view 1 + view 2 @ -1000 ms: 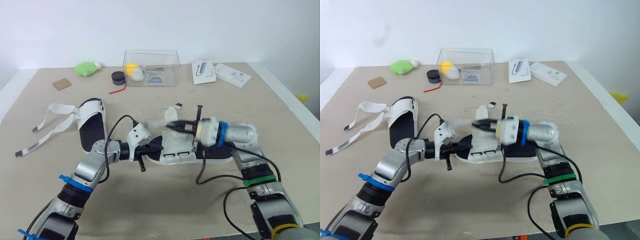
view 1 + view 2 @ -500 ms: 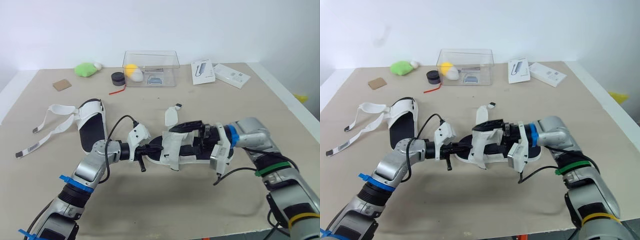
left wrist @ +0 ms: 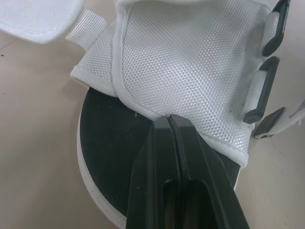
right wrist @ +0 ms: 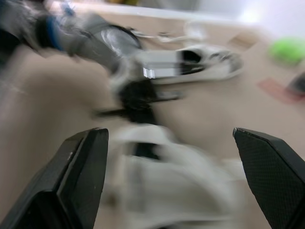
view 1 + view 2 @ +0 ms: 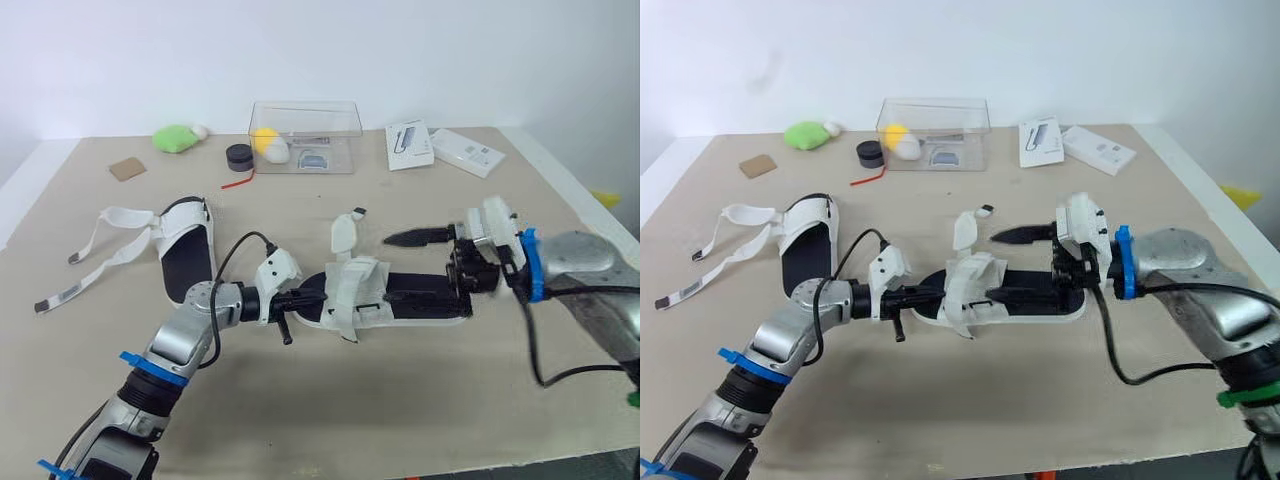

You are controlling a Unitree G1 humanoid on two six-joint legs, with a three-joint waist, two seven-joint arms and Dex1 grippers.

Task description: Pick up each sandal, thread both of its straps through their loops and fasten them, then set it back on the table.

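My right gripper grips the white strap by its loose end (image 5: pixel 349 329) next, as it hangs past the sole with the rest slack across the mesh flap (image 5: pixel 355 290).
A white sandal with a black footbed (image 5: pixel 420 300) lies at the table's middle. Its front mesh flap (image 5: pixel 355 290) is folded over the footbed, and one strap (image 5: pixel 343 230) stands up behind it. My left gripper (image 5: pixel 300 297) is shut, its fingertips (image 3: pixel 170 125) resting on the footbed against the mesh flap's edge. My right gripper (image 5: pixel 990 266) stands open over the sandal's heel half, one finger (image 5: pixel 1025 235) above, the other low along the footbed, holding nothing. A second sandal (image 5: pixel 185 255) lies at the left with its long straps (image 5: pixel 100 240) spread loose.
At the back stand a clear plastic box (image 5: pixel 305 135) with small items, a green plush toy (image 5: pixel 175 137), a black round tin (image 5: pixel 238 156), a brown card (image 5: pixel 125 169) and two white boxes (image 5: pixel 408 145) (image 5: pixel 466 150). The table's right edge runs near my right arm.
My right gripper opened, let go of the sandal's front strap and drew back to the right. The front flap now lies folded over the footbed. The left arm stayed put.
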